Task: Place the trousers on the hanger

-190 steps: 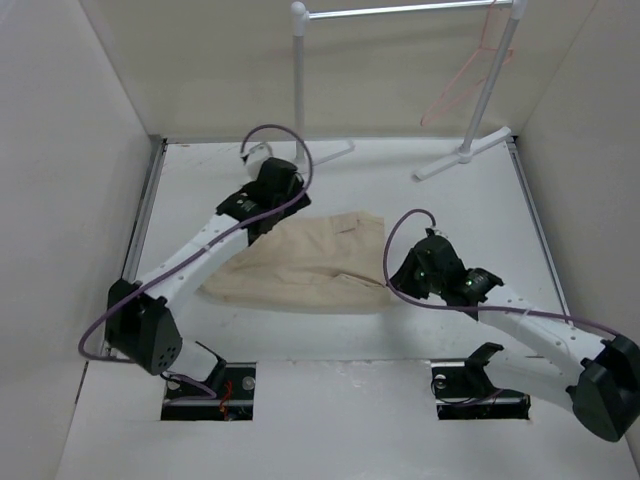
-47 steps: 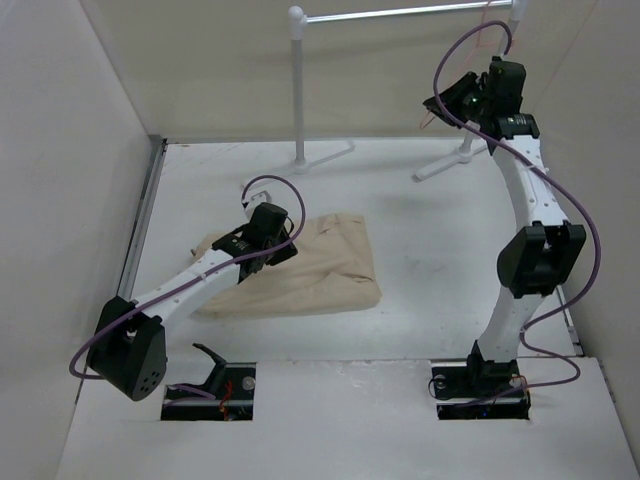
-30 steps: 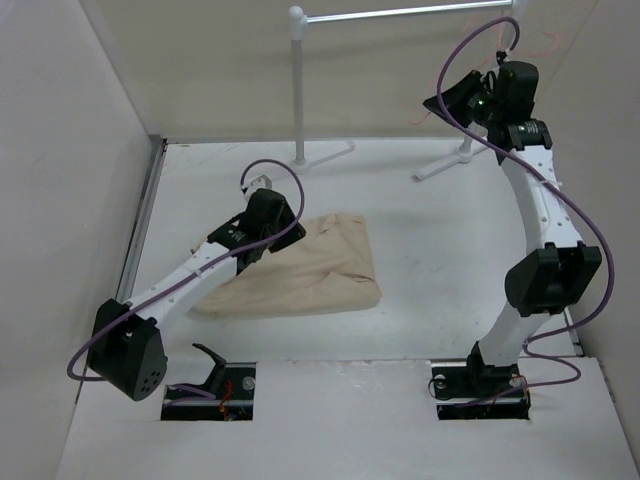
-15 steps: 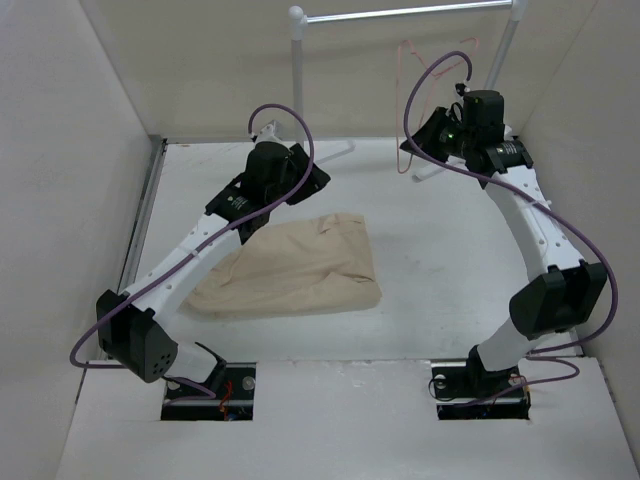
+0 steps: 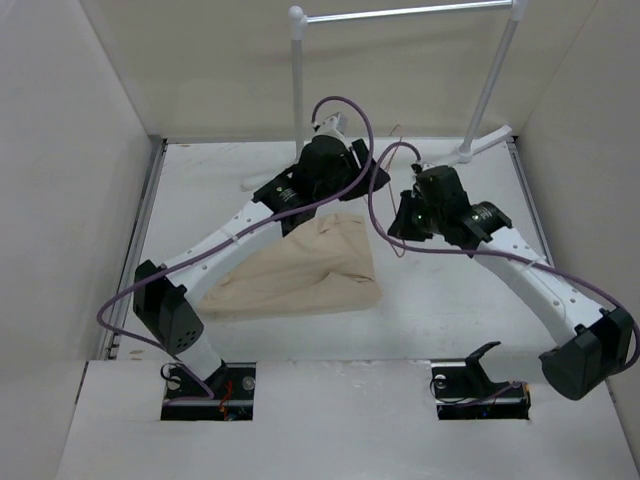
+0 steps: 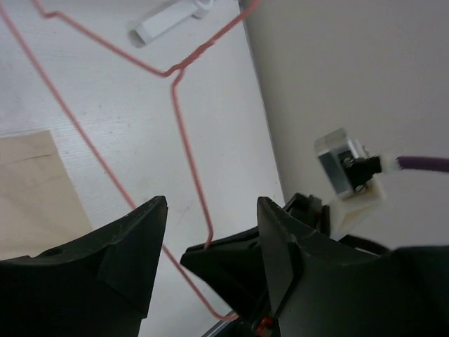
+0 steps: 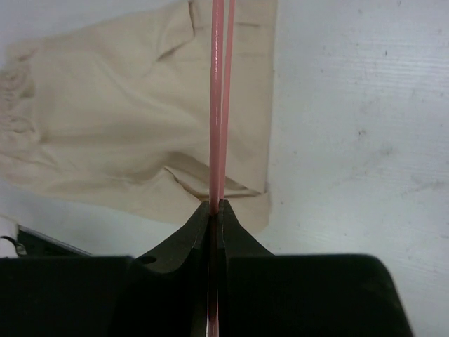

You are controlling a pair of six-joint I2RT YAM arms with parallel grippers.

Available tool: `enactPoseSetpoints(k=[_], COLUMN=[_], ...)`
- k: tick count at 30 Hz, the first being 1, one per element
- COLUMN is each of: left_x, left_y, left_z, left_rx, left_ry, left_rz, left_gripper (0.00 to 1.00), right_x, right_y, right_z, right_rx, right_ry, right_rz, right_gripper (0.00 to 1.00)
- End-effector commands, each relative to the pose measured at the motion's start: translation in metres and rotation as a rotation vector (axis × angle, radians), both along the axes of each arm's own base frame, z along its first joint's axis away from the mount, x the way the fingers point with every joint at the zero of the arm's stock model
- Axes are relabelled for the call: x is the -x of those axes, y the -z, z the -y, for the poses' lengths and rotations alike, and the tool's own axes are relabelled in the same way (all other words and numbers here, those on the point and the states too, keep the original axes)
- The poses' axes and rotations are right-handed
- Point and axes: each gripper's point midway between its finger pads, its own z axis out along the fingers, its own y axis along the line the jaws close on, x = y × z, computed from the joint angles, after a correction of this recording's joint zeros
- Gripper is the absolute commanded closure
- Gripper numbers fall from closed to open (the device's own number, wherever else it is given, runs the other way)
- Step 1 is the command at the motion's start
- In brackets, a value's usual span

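My left gripper should next grab the hanger's side wire beside the hanger's twisted neck, so the hanger's opposite side stays free for the trousers.
The beige trousers [image 5: 300, 270] lie bunched on the table; they also show in the right wrist view [image 7: 119, 119] and the left wrist view [image 6: 28, 189]. My right gripper [image 5: 397, 228] hangs above their right edge, shut [image 7: 216, 205] on the thin pink hanger [image 7: 217, 105]. The hanger's wire [image 6: 186, 133] runs up from the right gripper's fingers [image 6: 231, 260] and passes between my left gripper's open fingers [image 6: 210, 210]. My left gripper [image 5: 378, 178] is raised above the table, close to the right one, and holds nothing. The hanger hardly shows in the top view.
The white rack stands at the back with its metal rail [image 5: 400, 12], left post [image 5: 298, 90] and right foot [image 5: 480, 140]; a foot also shows in the left wrist view [image 6: 168, 14]. White walls close in both sides.
My right arm took the hanger off the rail and brought it down to the middle of the table. My left arm rose off the trousers and swung right toward the hanger.
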Motion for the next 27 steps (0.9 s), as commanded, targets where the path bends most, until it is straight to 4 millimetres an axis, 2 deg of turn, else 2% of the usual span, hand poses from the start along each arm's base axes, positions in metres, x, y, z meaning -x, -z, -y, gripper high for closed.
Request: enactPoseSetpoints(k=[1,7,11,14,17,22,27], left_x=[-0.002,-0.009,-0.020,-0.015,-0.015,-0.032,-0.036], left_y=[-0.018,0.025,0.036,0.048,0.059,0.080,0.081], left_z=[0.017,0.031,0.031,0.028,0.028,0.037,0.048], left_rx=[0.031,-0.051,-0.142,-0.238,-0.270,-0.305,-0.281], left_ry=[0.029,0.028,-0.018,-0.019,-0.026,-0.031,-0.022], left_rz=[0.047,-0.017,0.025,0.011,-0.001,-0.033,-0.040], left_gripper=[0.48,0.51,0.55,0.59,0.58,0.59,0.63], right_x=[0.004,0.021,0.030,0.032,0.033,0.039,0.044], right_y=[-0.015,-0.010,-0.005,-0.007,-0.010,-0.010,-0.007], right_z=[0.004,-0.004,-0.002,0.004,0.006,0.003,0.002], right_rx=[0.030,0.073,0.111,0.123,0.121,0.136,0.148], right_ry=[0.032,0.019,0.021,0.040,0.039,0.022,0.002], right_rz=[0.094,0.098,0.099,0.112,0.126,0.138,0.141], right_gripper=[0.95,0.95,0.95,0.95,0.95,0.95,0.94])
